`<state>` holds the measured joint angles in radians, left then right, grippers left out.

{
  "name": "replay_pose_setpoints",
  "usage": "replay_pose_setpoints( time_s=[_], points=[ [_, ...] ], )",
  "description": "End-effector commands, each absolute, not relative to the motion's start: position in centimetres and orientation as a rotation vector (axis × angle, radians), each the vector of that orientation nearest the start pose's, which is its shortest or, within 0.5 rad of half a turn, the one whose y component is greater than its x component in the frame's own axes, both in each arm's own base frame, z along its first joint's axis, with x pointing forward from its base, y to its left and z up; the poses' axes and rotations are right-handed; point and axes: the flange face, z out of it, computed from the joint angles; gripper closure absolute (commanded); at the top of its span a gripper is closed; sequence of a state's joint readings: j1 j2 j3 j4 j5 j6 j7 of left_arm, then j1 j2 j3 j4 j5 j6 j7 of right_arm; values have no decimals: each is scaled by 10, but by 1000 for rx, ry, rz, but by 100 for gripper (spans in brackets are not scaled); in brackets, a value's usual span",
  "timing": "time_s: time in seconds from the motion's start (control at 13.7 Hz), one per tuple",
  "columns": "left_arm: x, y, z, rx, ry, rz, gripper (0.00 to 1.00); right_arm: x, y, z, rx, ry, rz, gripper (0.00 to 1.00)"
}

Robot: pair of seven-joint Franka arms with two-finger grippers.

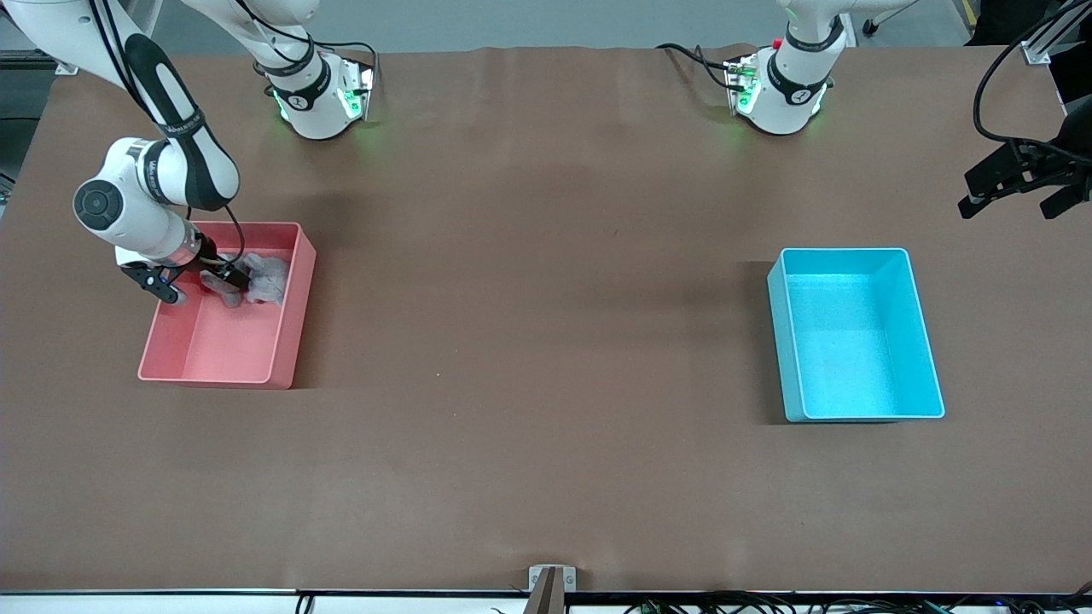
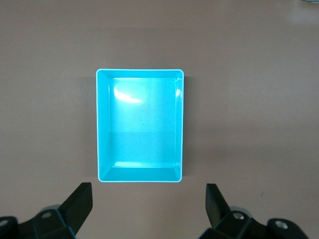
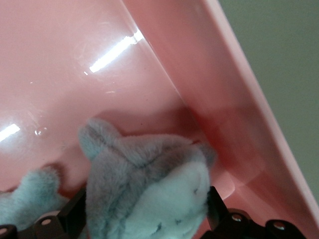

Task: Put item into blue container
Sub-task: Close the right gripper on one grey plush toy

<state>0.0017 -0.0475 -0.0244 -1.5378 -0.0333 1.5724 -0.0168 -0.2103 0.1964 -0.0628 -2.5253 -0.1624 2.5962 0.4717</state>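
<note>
The right gripper grabs the grey plush toy by its eared head next, to put it into the blue container.
A grey plush toy with a pale belly lies in the pink bin, in the part nearer the robots' bases. My right gripper is down in that bin and open. Its fingers stand on either side of the plush toy, close against the fur. The pink bin's wall rises beside it. The blue container stands empty toward the left arm's end of the table. My left gripper waits open, high up by the table's edge, looking down on the blue container; nothing is between its fingers.
Brown table surface stretches wide between the two bins. The arm bases stand along the table's edge farthest from the front camera. Cables hang near the left gripper.
</note>
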Motion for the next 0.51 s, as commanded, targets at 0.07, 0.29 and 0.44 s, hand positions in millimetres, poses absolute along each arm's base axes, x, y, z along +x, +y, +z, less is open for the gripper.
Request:
replay_pose_setpoints(
  time_s=[0.07, 0.29, 0.44],
  points=[
    [536, -14, 671, -3176, 30, -141, 0, 431, -117, 187, -3098, 984, 186, 1],
    [536, -14, 671, -3176, 32, -141, 0, 432, -114, 186, -3104, 971, 190, 10],
    [536, -14, 671, -3176, 30, -141, 0, 435, -115, 188, -3107, 965, 186, 13]
  ],
)
